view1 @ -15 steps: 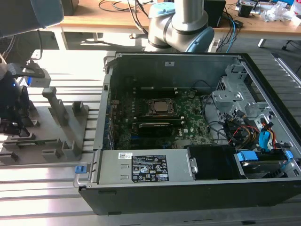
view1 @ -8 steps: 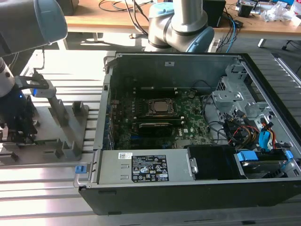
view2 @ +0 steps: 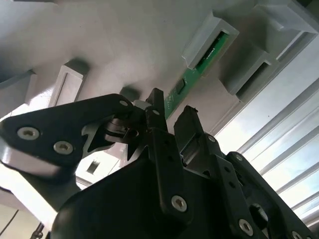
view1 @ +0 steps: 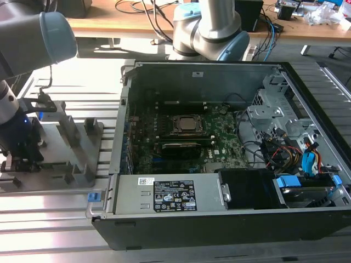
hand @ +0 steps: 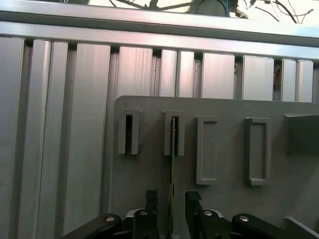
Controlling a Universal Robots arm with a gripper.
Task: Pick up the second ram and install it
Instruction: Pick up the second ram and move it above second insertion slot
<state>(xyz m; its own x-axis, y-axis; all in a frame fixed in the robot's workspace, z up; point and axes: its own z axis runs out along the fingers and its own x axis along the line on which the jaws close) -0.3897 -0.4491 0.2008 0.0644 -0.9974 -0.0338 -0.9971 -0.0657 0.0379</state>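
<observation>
The second ram needs to be installed, so next I should grab it by its long upper edge.
The second ram is a slim green stick standing on edge in a slot of a grey holder block. In the first wrist view the ram shows edge-on as a thin line running from its holder slot down between my fingers. My gripper straddles the stick's middle, open, with a gap on each side. Its black fingers flank the green board in the second wrist view. In the exterior view my gripper hangs over the grey fixture plate at that view's left.
An open computer case lies at the exterior view's right of the fixture, holding the green motherboard with its CPU socket. Several other grey holder blocks stand on the plate. Ribbed aluminium table profiles surround it.
</observation>
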